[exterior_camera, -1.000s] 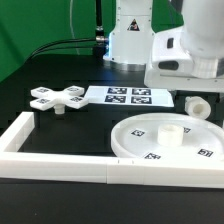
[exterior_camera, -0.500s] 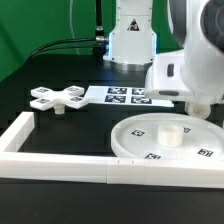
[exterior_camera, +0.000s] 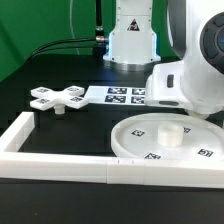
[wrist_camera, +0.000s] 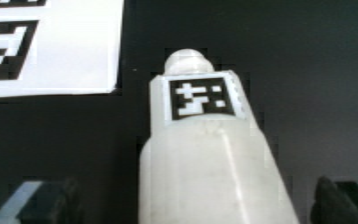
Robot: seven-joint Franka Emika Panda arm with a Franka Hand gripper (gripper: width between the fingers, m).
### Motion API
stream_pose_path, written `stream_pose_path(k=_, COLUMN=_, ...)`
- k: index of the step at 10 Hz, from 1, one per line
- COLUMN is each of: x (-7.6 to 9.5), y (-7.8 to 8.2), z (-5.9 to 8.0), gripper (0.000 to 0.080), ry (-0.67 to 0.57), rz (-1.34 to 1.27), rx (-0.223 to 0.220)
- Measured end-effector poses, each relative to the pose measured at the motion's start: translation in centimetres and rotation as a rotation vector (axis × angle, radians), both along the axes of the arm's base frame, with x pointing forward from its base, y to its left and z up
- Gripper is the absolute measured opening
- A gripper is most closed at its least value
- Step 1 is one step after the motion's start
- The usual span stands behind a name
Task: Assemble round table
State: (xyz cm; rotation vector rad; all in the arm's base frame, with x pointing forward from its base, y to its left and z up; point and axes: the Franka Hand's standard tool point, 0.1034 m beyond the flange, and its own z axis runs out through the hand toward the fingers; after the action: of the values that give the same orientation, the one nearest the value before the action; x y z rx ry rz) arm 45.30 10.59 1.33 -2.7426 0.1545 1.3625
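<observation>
I need to close my gripper on the white leg, because my open fingers reach down on both sides of the leg in the wrist view.
The short white cylinder leg (wrist_camera: 202,140) lies on the black table, a tag on its side, in the wrist view. My gripper (wrist_camera: 194,205) is open and straddles the leg. Its dark fingers (wrist_camera: 43,200) stand apart from the leg, with a gap on each side. In the exterior view the hand (exterior_camera: 190,85) hides the leg, just behind the large rimmed round disc (exterior_camera: 150,128). The disc lies flat at the exterior view's right with a raised hub (exterior_camera: 172,133) in its middle. The cross-shaped piece (exterior_camera: 58,97) lies at the exterior view's left.
The marker board (exterior_camera: 125,95) lies behind the disc and also shows in the wrist view (wrist_camera: 51,45) beside the leg. The long white square-bar frame (exterior_camera: 60,165) runs along the front and the exterior view's left. The robot base (exterior_camera: 132,40) stands at the back.
The hand has come down over the leg, which showed behind the disc one second ago and is now hidden in the exterior view. The disc and cross-shaped piece have not moved.
</observation>
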Motion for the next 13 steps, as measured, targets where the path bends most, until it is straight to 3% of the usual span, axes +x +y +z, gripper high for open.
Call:
stream_pose_path(k=1, x=0.0, y=0.0, z=-0.2, gripper=0.0649, ry=-0.005, rz=-0.001, rx=0.0)
stream_pose_path(k=2, x=0.0, y=0.0, z=-0.2, gripper=0.0563, ry=-0.007, rz=-0.001, rx=0.0)
stream_pose_path(k=3, x=0.0, y=0.0, z=-0.2, gripper=0.0428, ry=-0.008, rz=-0.001, rx=0.0)
stream_pose_path(k=8, x=0.1, y=0.0, z=-0.2, gripper=0.0406, ry=-0.012, rz=0.005, rx=0.008)
stream_pose_path(k=10, x=0.6, y=-0.4, z=1.5, gripper=0.0406, ry=-0.015, rz=0.027, rx=0.041)
stream_pose_path(k=13, x=2.3, y=-1.1, z=6.1, gripper=0.0407, ry=0.005, rz=0.061, rx=0.094)
